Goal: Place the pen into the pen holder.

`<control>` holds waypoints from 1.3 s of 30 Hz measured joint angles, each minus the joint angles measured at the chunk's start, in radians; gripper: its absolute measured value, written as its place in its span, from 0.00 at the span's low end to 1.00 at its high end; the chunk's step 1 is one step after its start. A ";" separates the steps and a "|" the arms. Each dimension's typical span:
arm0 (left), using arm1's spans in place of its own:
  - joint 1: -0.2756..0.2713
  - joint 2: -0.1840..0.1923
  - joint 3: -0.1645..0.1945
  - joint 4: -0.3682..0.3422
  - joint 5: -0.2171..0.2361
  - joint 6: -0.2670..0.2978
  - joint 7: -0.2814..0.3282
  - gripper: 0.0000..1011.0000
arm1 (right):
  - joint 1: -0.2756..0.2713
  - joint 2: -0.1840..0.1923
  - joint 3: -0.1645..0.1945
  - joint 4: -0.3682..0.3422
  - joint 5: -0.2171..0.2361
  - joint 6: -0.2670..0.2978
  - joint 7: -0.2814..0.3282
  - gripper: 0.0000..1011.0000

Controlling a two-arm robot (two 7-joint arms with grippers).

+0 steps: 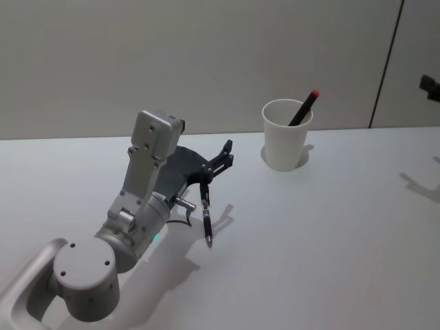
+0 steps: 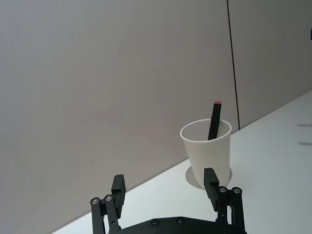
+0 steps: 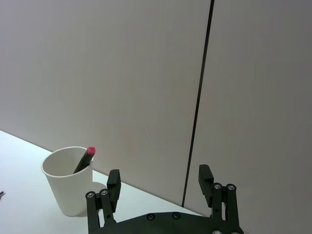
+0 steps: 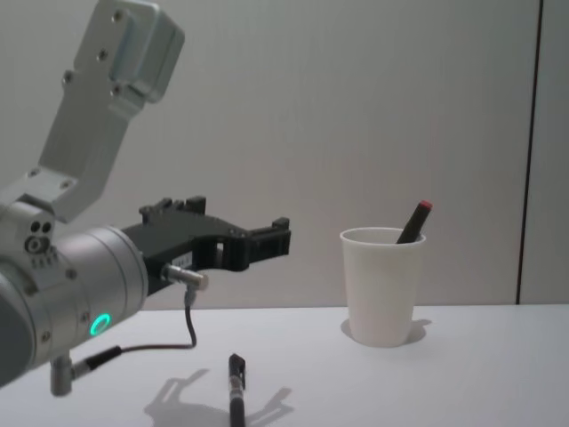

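I will grab the black pen by its black body (image 4: 236, 409) with my left gripper next, so the pen's clip end (image 4: 237, 363) stays free for my right gripper.
A black pen (image 1: 206, 214) lies flat on the white table, also seen low in the chest view as the pen (image 4: 236, 390). My left gripper (image 1: 225, 155) hovers just above and beyond it, open and empty, pointing toward the pen holder (image 1: 285, 135). This white paper cup (image 4: 382, 285) stands upright further right and holds a second, red-tipped pen (image 1: 304, 108) leaning on its rim. The left gripper (image 2: 165, 187) faces the cup (image 2: 204, 151). My right gripper (image 3: 159, 180) is open and empty, held high, with the cup (image 3: 68, 187) below and off to one side of it.
The table (image 1: 330, 234) is bare white around the cup and the lying pen. A plain wall with a dark vertical seam (image 1: 385, 65) runs behind. A dark part (image 1: 430, 87) shows at the far right edge, casting a shadow (image 1: 419, 183) on the table.
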 joint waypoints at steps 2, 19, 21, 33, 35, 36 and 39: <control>0.005 -0.002 0.001 -0.004 -0.015 0.010 0.010 0.99 | 0.000 0.003 0.002 0.000 -0.002 0.005 0.004 0.99; 0.071 -0.021 0.023 -0.038 -0.118 0.097 0.123 0.99 | -0.002 0.013 0.009 -0.002 -0.006 0.024 0.017 0.99; 0.074 -0.022 0.024 -0.038 -0.118 0.104 0.122 0.99 | -0.002 0.013 0.009 -0.002 -0.007 0.025 0.017 0.99; 0.074 -0.020 0.033 -0.026 -0.049 0.164 0.061 0.99 | -0.002 0.015 0.010 -0.003 -0.008 0.028 0.020 0.99; 0.071 -0.020 0.033 -0.018 -0.033 0.171 0.048 0.99 | -0.002 0.015 0.011 -0.003 -0.008 0.028 0.020 0.99; 0.071 -0.020 0.034 -0.014 -0.025 0.175 0.042 0.99 | -0.002 0.015 0.011 -0.003 -0.008 0.028 0.020 0.99; 0.069 -0.020 0.034 -0.005 -0.010 0.181 0.031 0.99 | -0.002 0.015 0.011 -0.003 -0.008 0.029 0.021 0.99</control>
